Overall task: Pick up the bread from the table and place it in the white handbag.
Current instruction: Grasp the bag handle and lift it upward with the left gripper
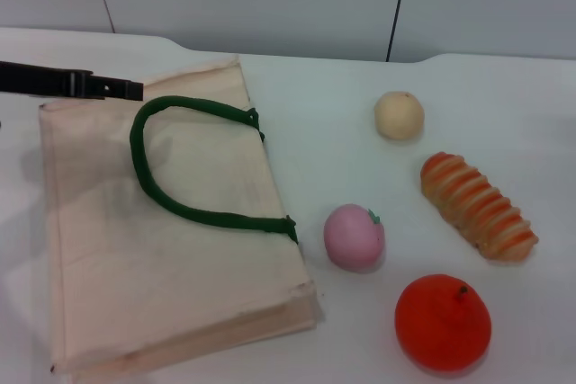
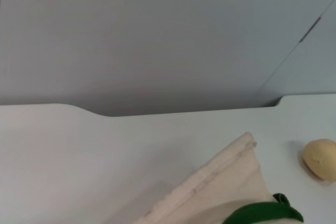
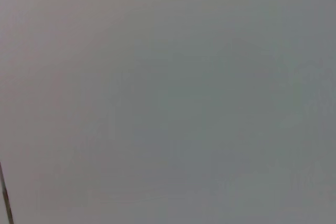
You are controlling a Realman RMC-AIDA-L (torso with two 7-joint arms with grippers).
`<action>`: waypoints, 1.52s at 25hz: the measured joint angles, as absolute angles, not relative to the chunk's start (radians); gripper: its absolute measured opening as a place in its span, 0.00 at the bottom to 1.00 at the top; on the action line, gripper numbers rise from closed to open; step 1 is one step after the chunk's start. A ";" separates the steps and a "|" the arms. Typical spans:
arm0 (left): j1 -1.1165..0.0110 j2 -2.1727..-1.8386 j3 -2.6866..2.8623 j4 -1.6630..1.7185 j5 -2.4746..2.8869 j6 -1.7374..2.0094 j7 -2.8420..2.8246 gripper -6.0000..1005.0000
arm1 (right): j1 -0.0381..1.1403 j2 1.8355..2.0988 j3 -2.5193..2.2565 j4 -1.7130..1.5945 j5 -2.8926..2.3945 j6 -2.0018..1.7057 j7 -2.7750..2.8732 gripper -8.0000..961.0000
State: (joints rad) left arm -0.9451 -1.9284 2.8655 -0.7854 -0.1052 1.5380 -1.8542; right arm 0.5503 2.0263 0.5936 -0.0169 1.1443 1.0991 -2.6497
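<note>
The handbag's green handle (image 1: 153,177) isn't within my left gripper's fingers yet: they hang short, above the handbag's far corner. I need to move my left gripper toward the handle before I close.
The bread (image 1: 478,207), a long loaf with orange and tan ridges, lies on the white table (image 1: 333,123) at the right, untouched. The white handbag (image 1: 180,258) lies flat on the left half of the table, its dark green handle (image 1: 153,177) looped on top. My left gripper (image 1: 135,89) reaches in from the left edge as a thin black bar, just above the bag's far corner. The left wrist view shows that corner of the handbag (image 2: 220,187) and a bit of the green handle (image 2: 262,214). The right wrist view holds only a blank grey surface.
A round beige ball (image 1: 399,115) sits behind the bread and also appears in the left wrist view (image 2: 320,158). A pink toy fruit (image 1: 354,236) lies between bag and bread. A red sphere (image 1: 443,322) sits near the front edge. A grey wall stands behind the table.
</note>
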 joint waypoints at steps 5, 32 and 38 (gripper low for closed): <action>-0.963 -1.937 2.866 -0.732 -0.045 1.474 -1.854 0.77 | 0.555 2.026 0.594 -0.017 1.144 1.098 -2.650 0.92; -0.963 -1.932 2.864 -0.570 0.007 1.329 -1.861 0.37 | 0.557 2.026 0.594 -0.013 1.144 1.097 -2.654 0.92; -0.962 -1.932 2.864 -0.571 -0.001 1.328 -1.860 0.14 | 0.557 2.027 0.594 -0.015 1.144 1.097 -2.654 0.92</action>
